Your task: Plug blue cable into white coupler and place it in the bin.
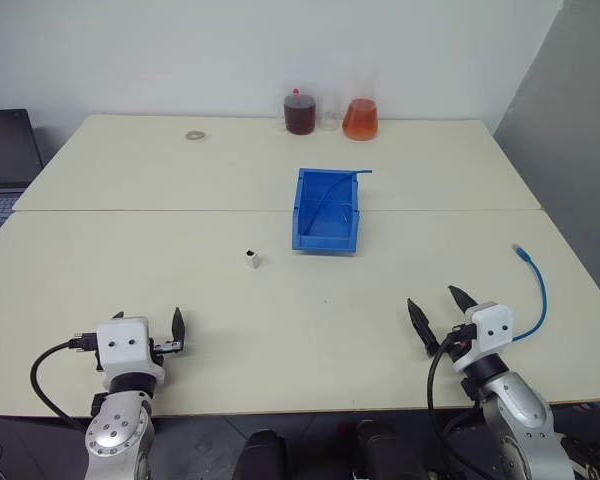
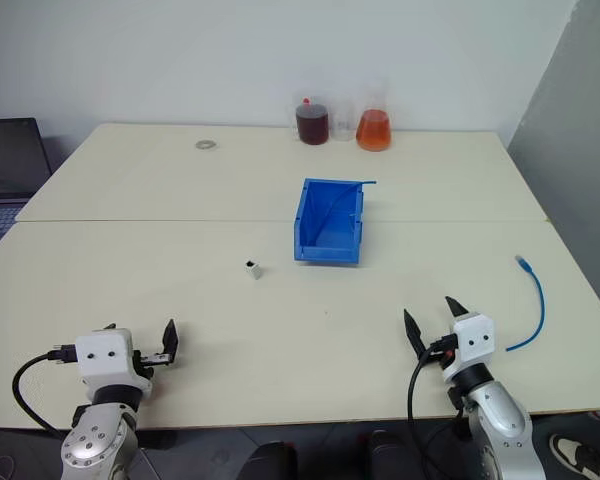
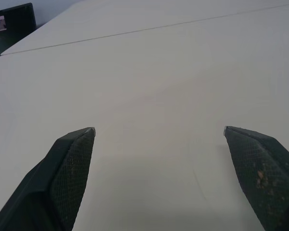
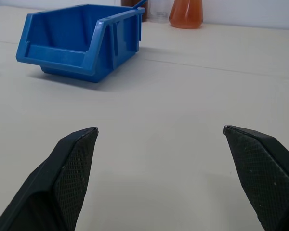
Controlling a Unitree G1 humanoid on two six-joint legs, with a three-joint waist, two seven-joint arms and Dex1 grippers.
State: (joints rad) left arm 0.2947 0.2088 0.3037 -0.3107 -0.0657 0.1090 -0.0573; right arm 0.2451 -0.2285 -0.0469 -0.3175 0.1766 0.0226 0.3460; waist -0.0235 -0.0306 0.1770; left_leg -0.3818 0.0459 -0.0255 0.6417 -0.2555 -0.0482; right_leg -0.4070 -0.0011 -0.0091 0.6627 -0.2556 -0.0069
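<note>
The blue cable lies in a slack, bending curve (image 1: pixel 543 294). Next, my right gripper grabs it partway along, well back from its clear plug (image 1: pixel 523 255), to leave its plug end free for my left gripper to take.
The blue cable (image 1: pixel 542 295) lies in a loose curve on the table's right side, its clear plug end pointing away from me. A tiny white coupler (image 1: pixel 252 260) stands alone left of centre. Mid-table sits the bright blue bin (image 1: pixel 325 242), with a thin dark blue wire inside it that sticks out over the far rim. My left gripper (image 1: pixel 148 313) hovers open over the near left edge, nothing between its fingers (image 3: pixel 72 163). My right gripper (image 1: pixel 432 297) is open over the near right edge, just left of the cable, facing the bin (image 4: pixel 62 53).
Two flasks stand at the table's far edge, one with dark red liquid (image 1: pixel 300 112) and one with orange liquid (image 1: pixel 360 118). A small ring (image 1: pixel 194 135) lies at the far left. A laptop (image 1: pixel 5 150) sits beyond the left edge.
</note>
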